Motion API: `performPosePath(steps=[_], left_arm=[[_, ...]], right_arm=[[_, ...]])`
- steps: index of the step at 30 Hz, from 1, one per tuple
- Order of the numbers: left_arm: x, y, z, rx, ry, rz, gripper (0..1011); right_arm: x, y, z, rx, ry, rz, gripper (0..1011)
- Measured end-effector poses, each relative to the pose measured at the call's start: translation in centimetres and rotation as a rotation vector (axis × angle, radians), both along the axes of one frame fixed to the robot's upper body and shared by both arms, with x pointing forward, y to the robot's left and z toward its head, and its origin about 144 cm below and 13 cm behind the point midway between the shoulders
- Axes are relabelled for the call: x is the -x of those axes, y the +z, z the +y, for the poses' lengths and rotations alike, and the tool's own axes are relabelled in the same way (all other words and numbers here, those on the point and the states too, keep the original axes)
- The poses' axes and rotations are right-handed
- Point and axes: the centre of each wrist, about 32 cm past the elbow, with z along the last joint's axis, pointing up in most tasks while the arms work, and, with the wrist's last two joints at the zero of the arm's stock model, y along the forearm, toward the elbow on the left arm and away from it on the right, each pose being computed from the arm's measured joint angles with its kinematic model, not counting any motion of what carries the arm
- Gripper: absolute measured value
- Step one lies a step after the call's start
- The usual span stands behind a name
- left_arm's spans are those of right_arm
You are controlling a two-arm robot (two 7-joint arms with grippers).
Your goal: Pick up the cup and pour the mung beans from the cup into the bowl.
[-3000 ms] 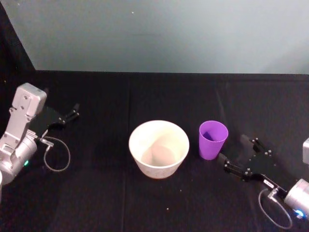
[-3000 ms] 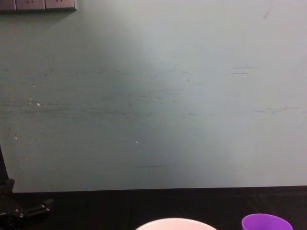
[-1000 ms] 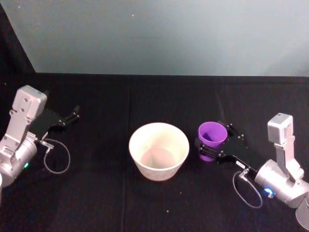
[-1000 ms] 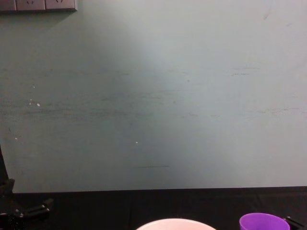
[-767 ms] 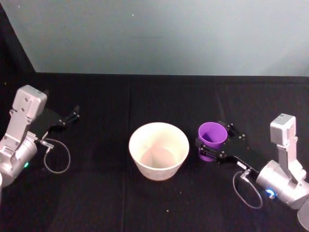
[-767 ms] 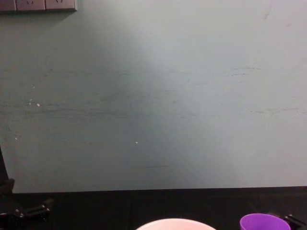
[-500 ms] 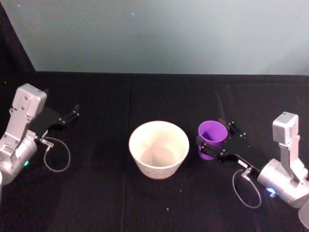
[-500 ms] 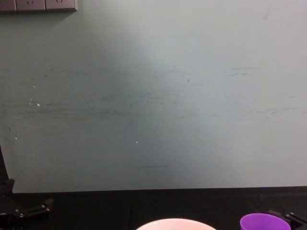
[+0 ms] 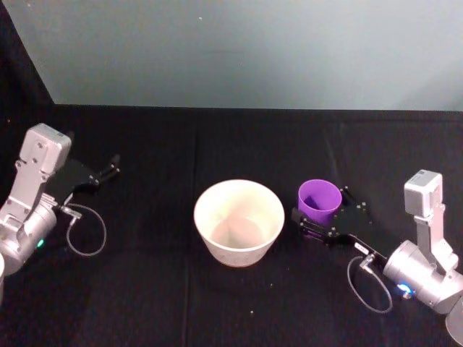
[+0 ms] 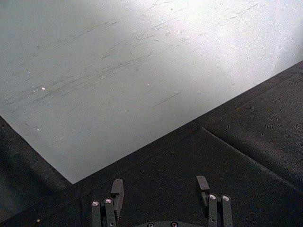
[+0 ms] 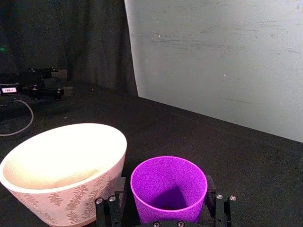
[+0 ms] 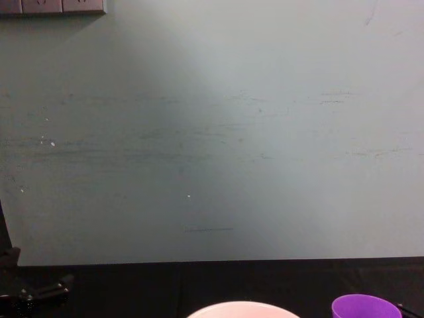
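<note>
The purple cup's open rim (image 11: 169,158) stays free to pour this way: my right gripper should next grab the cup by its outer side (image 11: 168,216).
The purple cup (image 9: 319,201) stands upright on the black table, just right of the wide pale bowl (image 9: 239,220). My right gripper (image 9: 317,217) is open, with one finger on each side of the cup's lower body. In the right wrist view the cup (image 11: 169,189) sits between the two black fingers (image 11: 110,208), a narrow gap showing on one side, and the bowl (image 11: 66,163) is close beside it. The cup's inside is in shadow, so the mung beans cannot be made out. The bowl rim (image 12: 242,309) and cup rim (image 12: 366,307) show in the chest view. My left gripper (image 9: 108,170) is parked open at the far left.
A grey-green wall (image 9: 246,50) runs along the table's back edge. A thin cable loop (image 9: 87,231) lies beside the left arm, and another (image 9: 365,285) by the right arm. In the left wrist view the left gripper (image 10: 158,187) faces bare black cloth and the wall.
Three seconds ago the right gripper was at the cup's front right; it has since moved in to straddle the cup. The cup, bowl and left arm have barely shifted.
</note>
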Motion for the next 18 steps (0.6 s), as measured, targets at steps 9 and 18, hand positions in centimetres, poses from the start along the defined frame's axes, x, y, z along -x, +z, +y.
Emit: performPosePath(steps=[9,18], left_arm=[[0.00,0.00,0.00,0.000,0.000,0.000,1000],[0.00,0.00,0.00,0.000,0.000,0.000,1000]], right_arm=[[0.03,-0.11,0.00,-0.002,0.004,0.001,1003],[0.02,-0.09,0.00,-0.002,0.003,0.000,883]])
